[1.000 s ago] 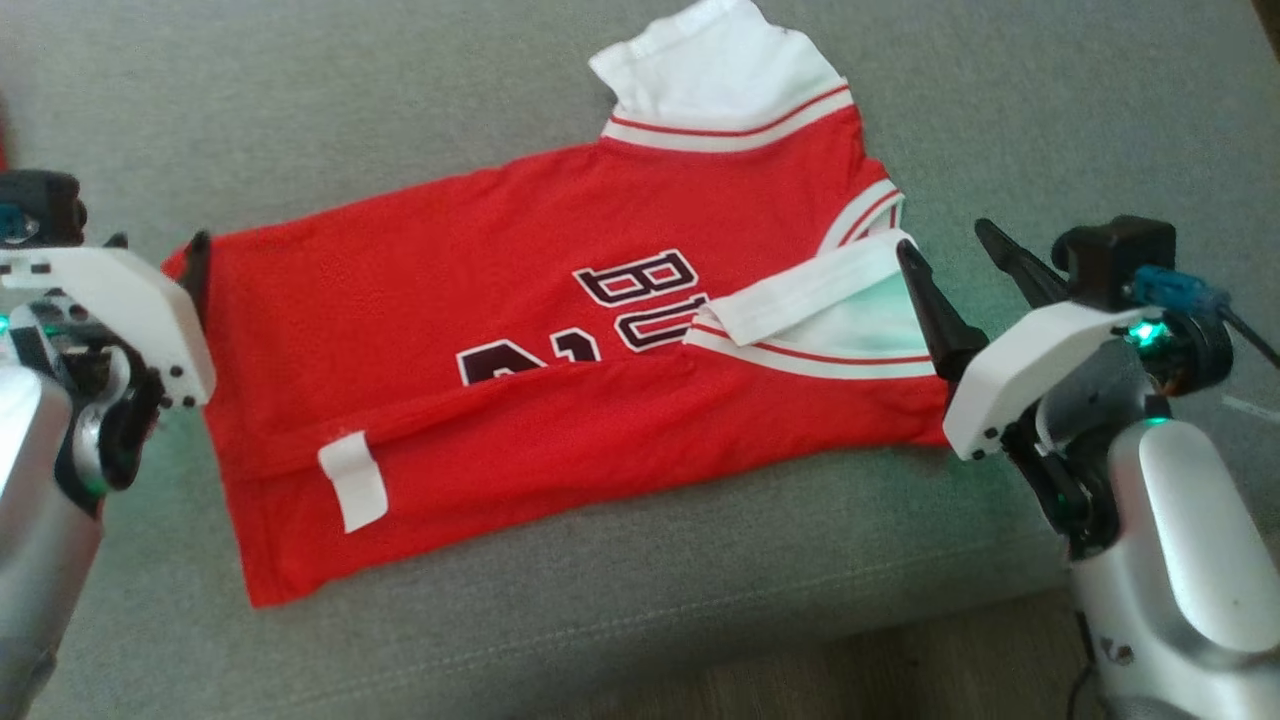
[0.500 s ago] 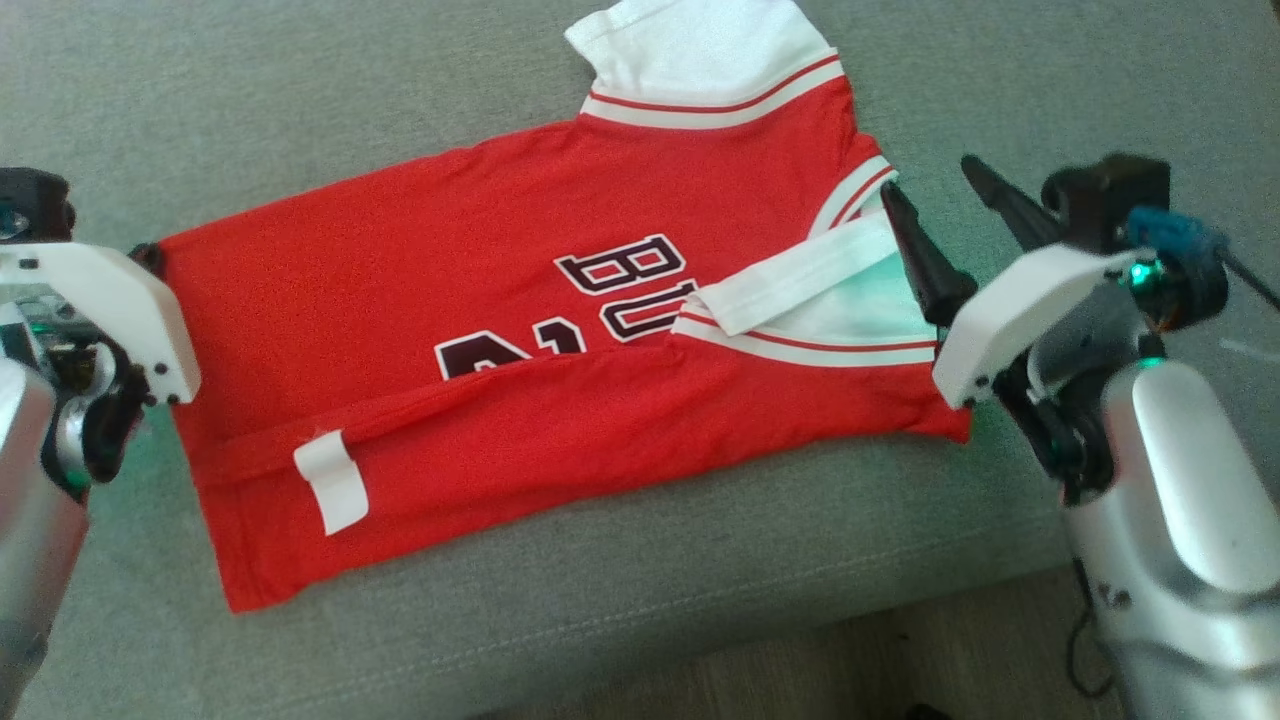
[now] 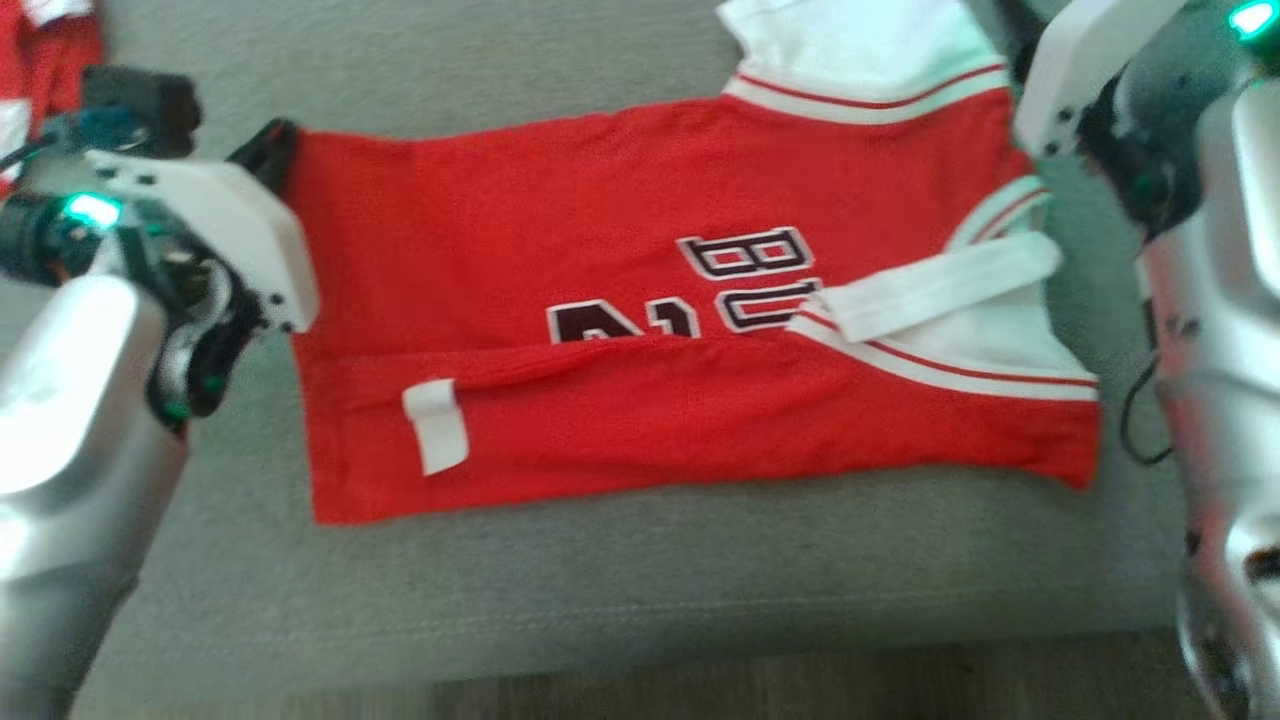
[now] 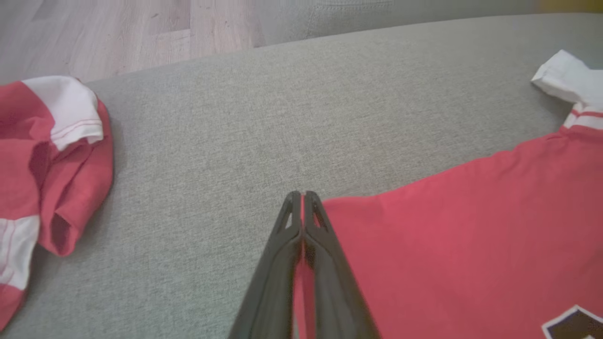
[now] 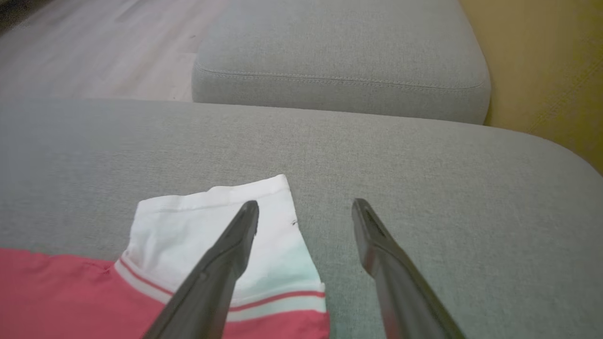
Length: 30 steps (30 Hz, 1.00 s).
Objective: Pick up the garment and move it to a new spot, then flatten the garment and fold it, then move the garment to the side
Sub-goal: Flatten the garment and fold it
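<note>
My right gripper pinches the jersey by the white sleeve's corner (image 5: 284, 186) next, where the cloth edge is free.
The garment (image 3: 600, 250), a red jersey with white sleeves and dark lettering, lies spread on the grey cushion (image 3: 600, 600), its near long edge folded over. My left gripper (image 3: 262, 150) sits at the garment's far left hem corner. In the left wrist view the left gripper (image 4: 301, 195) is shut, with red cloth of the garment (image 4: 471, 235) pinched between the fingers. My right gripper (image 5: 306, 207) stands open just above the garment's far white sleeve (image 5: 188, 221), one finger over the cloth and one over bare cushion. The right arm's white housing (image 3: 1080, 70) is at the top right of the head view.
A second red and white garment (image 4: 47, 155) lies bunched on the cushion to the left of my left gripper. Another grey cushion (image 5: 339, 56) stands beyond, with a yellow sofa backrest (image 5: 541, 56) beside it. Wooden floor (image 3: 700, 695) runs along the cushion's near edge.
The head camera has shifted. My left gripper has shut on the garment's hem corner. My right gripper has moved from the near sleeve to the far sleeve, still open.
</note>
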### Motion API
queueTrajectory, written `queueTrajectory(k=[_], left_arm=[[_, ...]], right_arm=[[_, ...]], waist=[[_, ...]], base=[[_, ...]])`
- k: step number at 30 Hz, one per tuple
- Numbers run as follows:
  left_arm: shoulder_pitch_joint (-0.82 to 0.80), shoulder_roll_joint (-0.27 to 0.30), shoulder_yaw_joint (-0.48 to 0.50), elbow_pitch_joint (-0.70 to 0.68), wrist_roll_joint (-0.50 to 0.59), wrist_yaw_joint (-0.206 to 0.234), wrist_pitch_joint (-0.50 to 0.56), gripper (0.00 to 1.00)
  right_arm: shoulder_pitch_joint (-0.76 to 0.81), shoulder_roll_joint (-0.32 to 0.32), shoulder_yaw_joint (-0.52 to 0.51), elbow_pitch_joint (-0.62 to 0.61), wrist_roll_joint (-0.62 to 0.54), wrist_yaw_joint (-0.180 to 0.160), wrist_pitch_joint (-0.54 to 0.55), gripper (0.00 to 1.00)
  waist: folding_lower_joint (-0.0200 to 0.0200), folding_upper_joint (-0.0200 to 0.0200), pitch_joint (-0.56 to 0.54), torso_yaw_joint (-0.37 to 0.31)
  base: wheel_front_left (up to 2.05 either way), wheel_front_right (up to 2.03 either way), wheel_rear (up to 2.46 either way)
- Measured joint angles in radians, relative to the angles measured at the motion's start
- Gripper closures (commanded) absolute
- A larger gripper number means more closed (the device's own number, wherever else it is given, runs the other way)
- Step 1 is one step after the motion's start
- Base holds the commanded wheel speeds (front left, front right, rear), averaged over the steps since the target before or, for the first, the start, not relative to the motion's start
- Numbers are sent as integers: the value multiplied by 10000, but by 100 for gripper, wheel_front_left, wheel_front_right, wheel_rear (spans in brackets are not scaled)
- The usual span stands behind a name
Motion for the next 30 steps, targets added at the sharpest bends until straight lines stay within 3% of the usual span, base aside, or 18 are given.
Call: queueTrajectory(k=[6,12,21,22,23,24,25,30], left_arm=[[-384,-731,-349,-257,161,-221,-395,100],[-816,-1534,-658,-107,174,-374,-725,100],[-1149,-2019,-754,483,174,-523,-1141,100],[-1173,-2031,-761,533,174,-527,-1145,100],[-1197,-2031,-761,587,174,-589,-1174,100],[-1205,-2031,-757,627,174,-602,-1218,100],[-1207,-2031,-757,650,174,-602,-1220,100],[-1214,-2008,-732,846,173,-600,-1319,100]], right_arm=[[-1357,-169,-1020,2422,-1095,0,393,0],[-2249,-339,-1881,3887,-2247,0,313,0],[-3084,-286,-2483,5154,-3714,0,207,0],[-3122,-282,-2464,5264,-3814,0,213,20],[-3166,-282,-2395,5382,-3900,0,253,51],[-3229,-276,-2301,5473,-3975,0,251,65],[-3272,-263,-2238,5540,-4008,0,245,100],[-3294,-222,-2056,5766,-4140,0,-629,100]], waist=[[0,0,305,1019],[0,0,677,1893],[0,0,1044,2280],[-1,0,1040,2276],[-1,0,1036,2270],[-2,0,1034,2257],[-2,0,1039,2239],[-1,0,1057,2067]], base=[[0,0,0],[0,0,0],[0,0,0],[0,0,0],[0,0,0],[0,0,0],[0,0,0],[0,0,0]])
